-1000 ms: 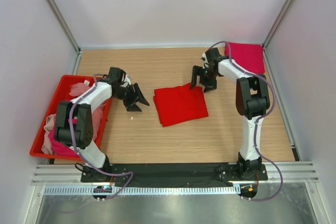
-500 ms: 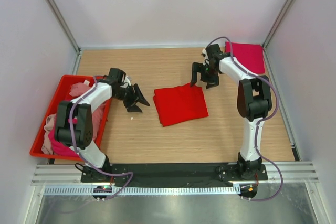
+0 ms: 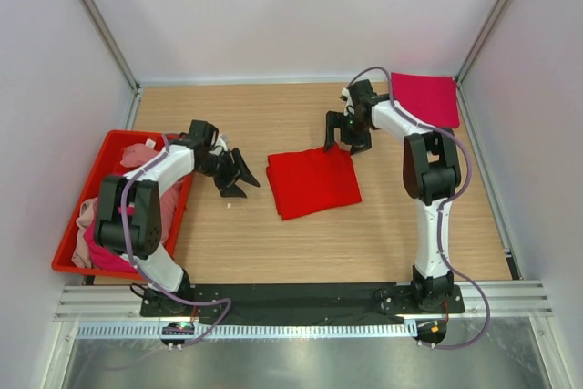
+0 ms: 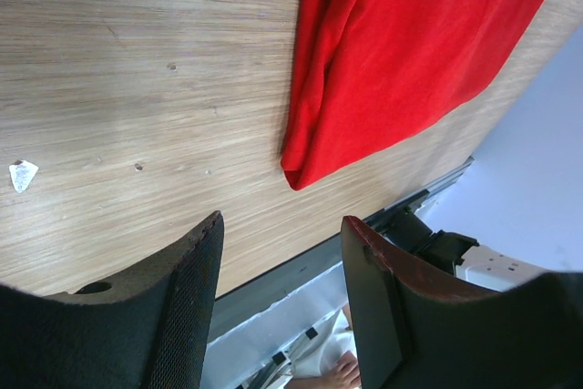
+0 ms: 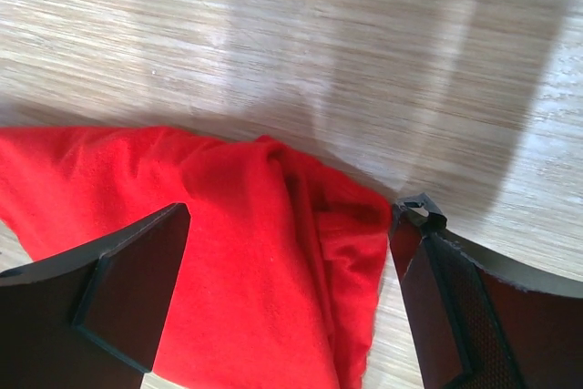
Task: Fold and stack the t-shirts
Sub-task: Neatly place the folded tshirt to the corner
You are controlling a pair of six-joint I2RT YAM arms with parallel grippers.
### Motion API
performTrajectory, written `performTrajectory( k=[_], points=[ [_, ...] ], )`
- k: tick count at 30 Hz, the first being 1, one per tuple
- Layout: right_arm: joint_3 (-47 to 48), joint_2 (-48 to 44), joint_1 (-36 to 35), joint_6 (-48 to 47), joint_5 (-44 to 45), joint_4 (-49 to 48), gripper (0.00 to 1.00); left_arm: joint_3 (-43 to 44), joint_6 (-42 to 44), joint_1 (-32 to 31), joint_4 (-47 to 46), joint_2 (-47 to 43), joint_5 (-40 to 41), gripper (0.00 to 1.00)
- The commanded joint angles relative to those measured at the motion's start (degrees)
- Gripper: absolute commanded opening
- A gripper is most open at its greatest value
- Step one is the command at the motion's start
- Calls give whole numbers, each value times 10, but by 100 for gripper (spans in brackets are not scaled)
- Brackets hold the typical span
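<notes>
My right gripper takes hold of the folded red t-shirt by its bunched far corner [image 3: 341, 150] next, so its body stays free to lay over the magenta t-shirt [image 3: 425, 98].
A bright red t-shirt [image 3: 312, 180] lies folded in the middle of the table. My right gripper [image 3: 342, 137] hovers open over its far right corner. In the right wrist view that bunched corner [image 5: 273, 252] sits below the spread jaws [image 5: 296, 211], gripped by neither. My left gripper [image 3: 239, 175] stands open just left of the shirt. In the left wrist view its jaws [image 4: 282, 220] hold nothing, and the shirt's near edge [image 4: 401, 61] lies ahead of them. A folded magenta t-shirt [image 3: 425, 98] rests at the back right corner. Pale pink t-shirts [image 3: 89, 220] are heaped in the bin.
A red plastic bin [image 3: 64, 267] stands at the left edge of the table, beside the left arm. A small white scrap [image 4: 22, 173] lies on the wood near the left gripper. White walls close in the table on three sides.
My right gripper has opened a little wider and shifted slightly back and to the left over the red shirt's corner. The left arm and the shirts have not moved.
</notes>
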State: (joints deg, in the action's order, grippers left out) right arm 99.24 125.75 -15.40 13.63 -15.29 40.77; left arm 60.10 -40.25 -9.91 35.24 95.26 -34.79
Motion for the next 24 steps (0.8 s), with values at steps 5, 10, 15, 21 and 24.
performTrajectory(
  k=[5, 10, 15, 21, 24],
  points=[
    [-4, -3, -29, 9, 20, -10, 90, 5, -4, 5, -12, -10, -19, 56],
    [-29, -17, -35, 40, 54, -17, 78, 11, -5, 6, -11, -8, -20, 56],
    [-49, -31, -39, 40, 48, -53, 53, 6, -6, 6, -11, -17, -22, 56],
    [-72, -38, -17, 32, -72, -108, 12, -9, -3, 6, 3, -40, -19, 56],
    [-73, -45, -3, 30, -122, -119, 2, -15, 0, 5, 16, -60, -16, 56]
  ],
)
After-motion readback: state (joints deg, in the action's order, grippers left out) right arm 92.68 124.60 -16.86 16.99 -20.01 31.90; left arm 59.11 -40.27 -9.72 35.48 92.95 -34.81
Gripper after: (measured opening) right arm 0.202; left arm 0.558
